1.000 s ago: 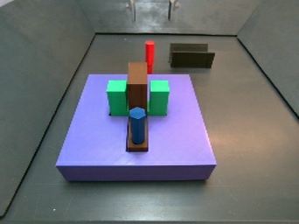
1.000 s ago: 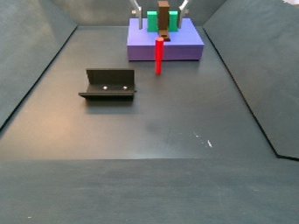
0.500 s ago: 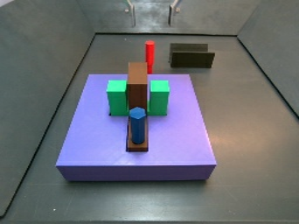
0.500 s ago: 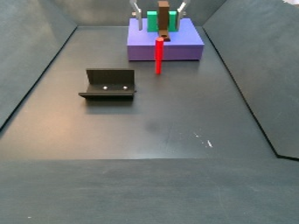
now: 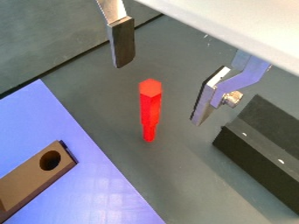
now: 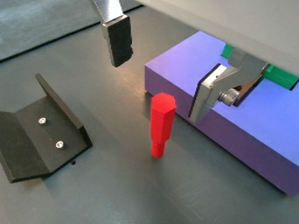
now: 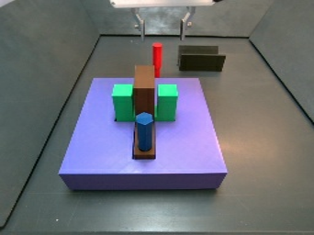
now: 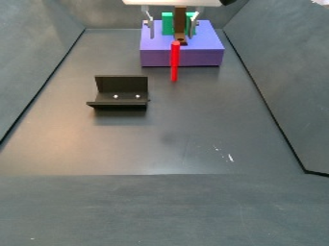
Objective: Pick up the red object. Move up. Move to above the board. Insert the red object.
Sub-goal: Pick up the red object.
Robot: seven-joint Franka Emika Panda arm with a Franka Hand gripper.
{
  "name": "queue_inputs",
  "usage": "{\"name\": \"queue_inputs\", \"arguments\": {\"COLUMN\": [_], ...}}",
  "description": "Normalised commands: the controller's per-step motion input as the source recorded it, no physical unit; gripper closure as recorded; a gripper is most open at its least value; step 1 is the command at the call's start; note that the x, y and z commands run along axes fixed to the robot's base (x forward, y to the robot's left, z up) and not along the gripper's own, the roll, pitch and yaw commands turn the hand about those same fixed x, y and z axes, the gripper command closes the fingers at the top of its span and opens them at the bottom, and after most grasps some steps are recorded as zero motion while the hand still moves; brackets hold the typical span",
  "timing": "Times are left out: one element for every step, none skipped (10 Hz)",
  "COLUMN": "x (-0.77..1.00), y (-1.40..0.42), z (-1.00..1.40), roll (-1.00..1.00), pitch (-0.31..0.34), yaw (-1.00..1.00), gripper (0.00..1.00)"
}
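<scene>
The gripper grabs the red object by its upper end (image 7: 157, 48) next. Then it inserts the red object into the board (image 7: 145, 101).
The red object (image 7: 157, 55) is a slim upright peg standing on the grey floor beyond the purple platform (image 7: 145, 156); it also shows as the red object (image 8: 175, 62). My gripper (image 7: 162, 27) hangs open above it, apart from it. In both wrist views the red object (image 5: 149, 109) (image 6: 162, 127) stands below and between the fingers (image 5: 121, 42) (image 6: 211, 96), untouched. The board (image 7: 145, 101) is a brown bar on the platform between two green blocks (image 7: 123, 101), with a blue peg (image 7: 145, 131) standing in its near end.
The dark fixture (image 7: 201, 59) (image 8: 119, 92) stands on the floor close to the red object, also seen as the fixture (image 6: 41, 127). The platform's edge (image 6: 222, 114) lies right beside the peg. Grey walls (image 7: 73, 55) ring the floor.
My gripper has come down from the upper edge of the side views toward the red object, still open. The peg and the other pieces have not moved.
</scene>
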Motion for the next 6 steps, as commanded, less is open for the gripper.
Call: {"name": "queue_inputs", "arguments": {"x": [0.0,0.0,0.0,0.0,0.0,0.0], "y": [0.03,0.01,0.0,0.0,0.0,0.0], "z": [-0.21,-0.19,-0.17,-0.18,-0.21,-0.28], "roll": [0.08,0.11,0.16,0.16,0.15,0.15], "pitch": [-0.021,0.0,0.0,-0.001,-0.023,-0.046], "yaw": [0.0,0.0,0.0,0.0,0.0,0.0], "gripper": [0.0,0.0,0.0,0.0,0.0,0.0]}}
